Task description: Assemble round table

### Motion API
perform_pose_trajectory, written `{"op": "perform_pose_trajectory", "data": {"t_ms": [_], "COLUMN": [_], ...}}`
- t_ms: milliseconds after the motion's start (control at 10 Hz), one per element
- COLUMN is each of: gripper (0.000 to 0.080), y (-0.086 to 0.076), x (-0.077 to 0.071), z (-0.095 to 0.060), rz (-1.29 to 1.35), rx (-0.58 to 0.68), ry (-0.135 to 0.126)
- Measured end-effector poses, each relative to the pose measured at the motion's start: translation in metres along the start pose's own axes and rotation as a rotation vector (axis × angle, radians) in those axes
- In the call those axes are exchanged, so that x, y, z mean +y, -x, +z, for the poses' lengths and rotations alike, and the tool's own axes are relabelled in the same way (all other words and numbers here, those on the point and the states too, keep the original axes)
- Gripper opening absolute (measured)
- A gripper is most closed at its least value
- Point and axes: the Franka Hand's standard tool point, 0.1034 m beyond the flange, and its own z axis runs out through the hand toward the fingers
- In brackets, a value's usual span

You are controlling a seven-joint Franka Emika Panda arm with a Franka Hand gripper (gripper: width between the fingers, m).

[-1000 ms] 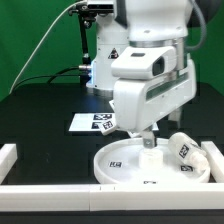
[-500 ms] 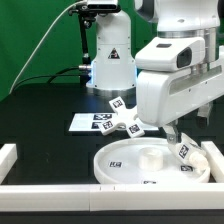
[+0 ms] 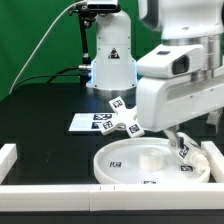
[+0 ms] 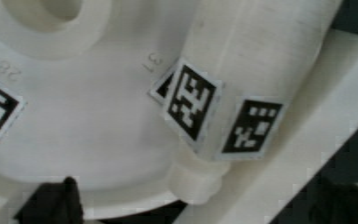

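Note:
My open fingers stop short of the leg's tagged part (image 3: 184,151) over the disc (image 3: 125,162). My gripper needs to go lower before it closes on it.
The round table's large white disc (image 3: 125,162) lies flat near the front, its hub (image 3: 150,153) raised in the middle. The short white leg (image 3: 184,151), tagged, lies tilted against the disc's rim on the exterior view's right. Behind the disc rests the cross-shaped base (image 3: 126,116). My gripper (image 3: 177,138) hangs open just above the leg. In the wrist view the leg (image 4: 229,110) runs along the disc (image 4: 87,110), its end between my spread jaws (image 4: 202,205). Two dark fingertips (image 4: 51,203) show; nothing is gripped.
The marker board (image 3: 88,122) lies on the black table behind the disc. White border rails run along the front (image 3: 60,191), the exterior view's left (image 3: 8,156) and the right (image 3: 214,156). The arm's base (image 3: 112,60) stands at the back.
The arm has swung from above the disc's hub to the exterior view's right, over the leg, uncovering the cross-shaped base. In the last half second it has barely shifted. The jaws stayed open.

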Motion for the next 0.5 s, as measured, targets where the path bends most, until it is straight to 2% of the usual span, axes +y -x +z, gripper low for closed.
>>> {"op": "perform_pose_trajectory", "data": {"t_ms": [300,500], "gripper": [0.0649,0.0649], "y": [0.001,0.014], "x": [-0.002,-0.006], "z": [0.002,0.017], "rz": [0.006,0.015], "rx": [-0.004,-0.017], "ry": [-0.005,-0.011]}}
